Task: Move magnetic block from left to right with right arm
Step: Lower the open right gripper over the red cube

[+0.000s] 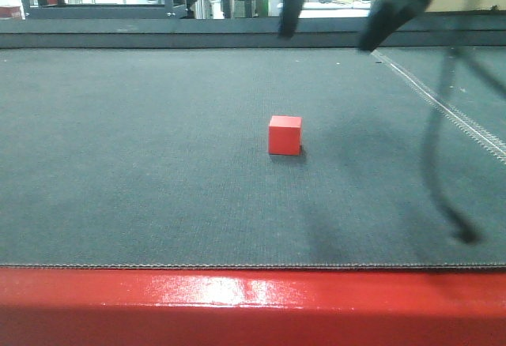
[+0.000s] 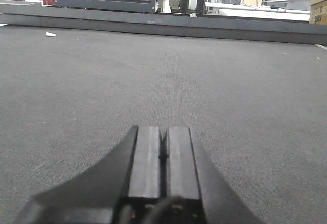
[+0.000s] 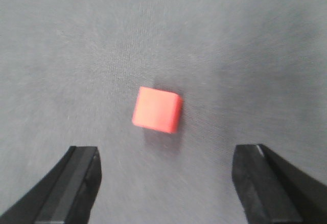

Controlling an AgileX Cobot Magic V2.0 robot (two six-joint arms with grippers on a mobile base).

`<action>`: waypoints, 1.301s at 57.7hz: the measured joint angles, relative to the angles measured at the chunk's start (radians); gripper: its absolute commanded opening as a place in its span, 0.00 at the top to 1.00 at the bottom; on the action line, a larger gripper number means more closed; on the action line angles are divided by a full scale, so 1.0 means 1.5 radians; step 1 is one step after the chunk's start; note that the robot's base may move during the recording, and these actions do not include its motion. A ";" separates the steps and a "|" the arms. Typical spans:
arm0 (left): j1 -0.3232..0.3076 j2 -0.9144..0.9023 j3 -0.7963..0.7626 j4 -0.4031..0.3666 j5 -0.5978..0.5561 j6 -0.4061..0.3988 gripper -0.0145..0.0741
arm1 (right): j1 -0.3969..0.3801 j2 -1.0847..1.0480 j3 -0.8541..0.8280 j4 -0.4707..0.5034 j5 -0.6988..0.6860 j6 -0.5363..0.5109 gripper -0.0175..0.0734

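My right gripper should pick up the magnetic block by its red cube body (image 1: 285, 135) next, to move it across the mat (image 1: 158, 164).
The magnetic block (image 1: 285, 134) is a small red cube resting on the dark grey mat near the middle of the table. The right wrist view looks down on the block (image 3: 156, 110), which lies free just ahead of my right gripper (image 3: 166, 152). That gripper's jaws are spread wide, with nothing between them. In the front view my right gripper (image 1: 326, 39) hangs blurred, above and behind the block. My left gripper (image 2: 162, 130) points out across bare mat with its pads pressed together and holding nothing. The block is out of sight in the left wrist view.
A glossy red table rim (image 1: 237, 298) runs along the near edge. A stitched seam (image 1: 451, 109) crosses the mat at the right, beside a dark hanging cable (image 1: 436, 180). A raised dark ledge (image 2: 153, 24) bounds the far side, with racks and benches beyond it. A white scrap (image 2: 50, 34) lies at the far left.
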State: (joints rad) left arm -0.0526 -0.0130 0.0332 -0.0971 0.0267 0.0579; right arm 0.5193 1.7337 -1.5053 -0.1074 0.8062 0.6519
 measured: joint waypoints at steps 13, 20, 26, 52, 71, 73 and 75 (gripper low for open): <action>0.000 0.000 0.000 0.000 0.000 0.000 0.98 | 0.009 0.118 -0.098 -0.007 0.058 0.042 0.12; 0.000 0.000 0.000 0.000 0.000 0.000 0.98 | 0.009 0.165 -0.137 -0.013 0.063 0.053 0.12; 0.000 0.000 0.000 0.000 0.000 0.000 0.98 | 0.009 0.197 -0.166 -0.019 0.071 0.055 0.12; 0.000 0.000 0.000 0.000 0.000 0.000 0.98 | 0.010 0.271 -0.201 -0.026 0.093 0.055 0.14; 0.000 0.000 0.000 0.000 0.000 0.000 0.98 | 0.010 0.277 -0.203 -0.028 0.093 0.056 0.52; 0.000 0.000 0.000 0.000 0.000 0.000 0.98 | 0.010 0.277 -0.204 -0.028 0.093 0.056 0.54; 0.000 0.000 0.000 0.000 0.000 0.000 0.98 | 0.010 0.277 -0.205 -0.028 0.093 0.055 0.56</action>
State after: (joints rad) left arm -0.0526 -0.0130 0.0332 -0.0971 0.0267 0.0579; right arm 0.5343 2.1498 -1.8132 -0.1497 0.9457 0.7339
